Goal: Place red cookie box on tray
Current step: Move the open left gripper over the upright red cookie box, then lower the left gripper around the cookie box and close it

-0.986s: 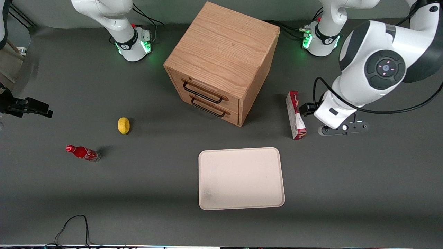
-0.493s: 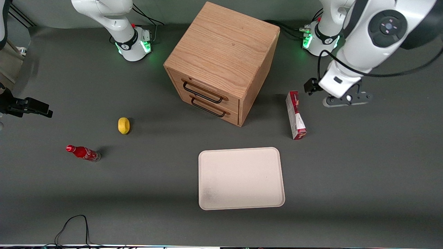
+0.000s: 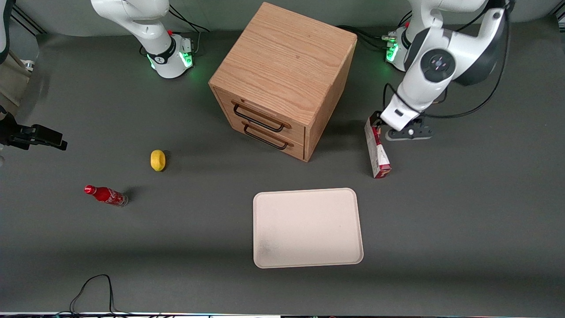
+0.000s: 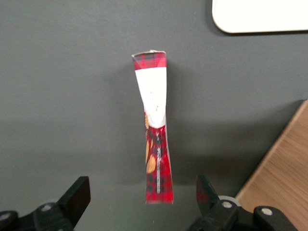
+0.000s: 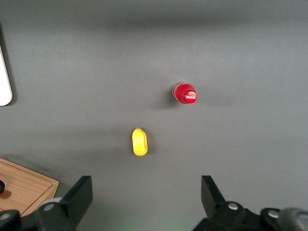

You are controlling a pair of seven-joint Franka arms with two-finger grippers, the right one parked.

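Next, my left gripper needs to grab the red cookie box by its plaid section (image 3: 373, 138) to place it on the cream-white tray (image 3: 307, 228).
The red cookie box (image 3: 376, 148) lies on its narrow side on the grey table, beside the wooden cabinet and a little farther from the front camera than the tray (image 3: 307, 228). The cream-white tray holds nothing. My left gripper (image 3: 395, 124) hangs above the box's end farthest from the front camera. In the left wrist view the gripper (image 4: 143, 199) is open, its black fingers (image 4: 79, 196) spread wide on either side of the nearest end of the box (image 4: 155, 130). They are apart from it. A corner of the tray (image 4: 260, 17) shows past the box.
The wooden two-drawer cabinet (image 3: 282, 79) stands close beside the box, and its edge (image 4: 284, 178) shows near one finger. A yellow lemon (image 3: 157, 160) and a small red cola bottle (image 3: 106, 195) lie toward the parked arm's end. A black cable (image 3: 90, 287) loops at the table's front edge.
My left arm swung away from the front camera, then came in and down over the box's end. The box and tray have not moved.
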